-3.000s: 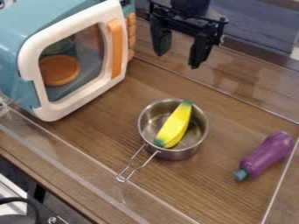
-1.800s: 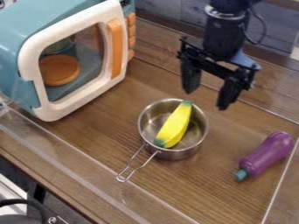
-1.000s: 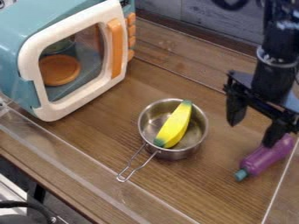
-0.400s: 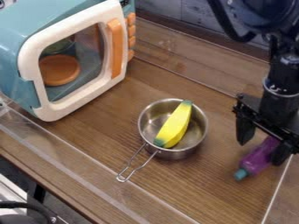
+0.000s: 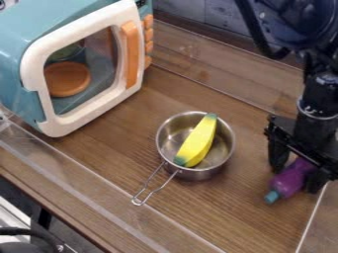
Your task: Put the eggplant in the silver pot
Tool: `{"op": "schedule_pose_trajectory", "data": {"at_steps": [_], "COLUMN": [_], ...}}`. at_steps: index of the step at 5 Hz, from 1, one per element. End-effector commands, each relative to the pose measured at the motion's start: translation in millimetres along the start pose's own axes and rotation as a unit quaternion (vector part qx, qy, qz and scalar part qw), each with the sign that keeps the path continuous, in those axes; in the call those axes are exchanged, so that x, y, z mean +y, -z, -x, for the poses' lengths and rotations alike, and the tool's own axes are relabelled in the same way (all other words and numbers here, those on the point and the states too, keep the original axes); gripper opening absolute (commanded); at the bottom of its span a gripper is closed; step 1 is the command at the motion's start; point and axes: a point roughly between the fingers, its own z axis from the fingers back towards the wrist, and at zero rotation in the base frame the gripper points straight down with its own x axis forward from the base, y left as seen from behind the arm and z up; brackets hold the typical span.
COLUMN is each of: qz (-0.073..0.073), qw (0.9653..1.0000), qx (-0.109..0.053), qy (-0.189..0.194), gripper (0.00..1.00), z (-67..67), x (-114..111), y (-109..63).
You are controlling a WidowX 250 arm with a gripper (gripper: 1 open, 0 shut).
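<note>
My fingers should close low over the table beside the purple eggplant's upper end (image 5: 294,177) to catch it.
The purple eggplant (image 5: 290,183) lies on the wooden table at the right, its green stem cap pointing toward the front. My gripper (image 5: 301,158) points straight down over its upper end, open, with one finger on each side of the eggplant. The arm hides the eggplant's far end. Whether the fingers touch it I cannot tell. The silver pot (image 5: 169,144) stands in the middle of the table with its wire handle (image 5: 153,184) toward the front left. A yellow banana-shaped toy (image 5: 199,139) lies inside the pot.
A teal and cream toy microwave (image 5: 73,61) stands at the left with its door closed and an orange item inside. A clear plastic wall (image 5: 79,168) runs along the table's front and right edges, close beside the eggplant.
The gripper has travelled from the back of the table to the right and sunk down over the eggplant, staying open. Eggplant, pot and banana toy have not moved.
</note>
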Motion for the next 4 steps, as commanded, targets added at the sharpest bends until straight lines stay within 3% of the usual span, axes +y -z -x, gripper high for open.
{"op": "schedule_pose_trajectory", "data": {"at_steps": [1,2,3,4], "qz": [0.004,0.005,0.007,0.008], "qw": [0.9998,0.9999,0.9999,0.9999], "qx": [-0.018,-0.015,-0.009,-0.005], "qy": [0.001,-0.002,-0.004,-0.006], "gripper": [1.0,0.0,1.0,0.0], "z": [-6.7,-8.1,-10.0,-11.2], "x": [-3.5,-3.6,-5.5,-6.1], "y": [-7.6,-5.0,-3.9,-3.1]}}
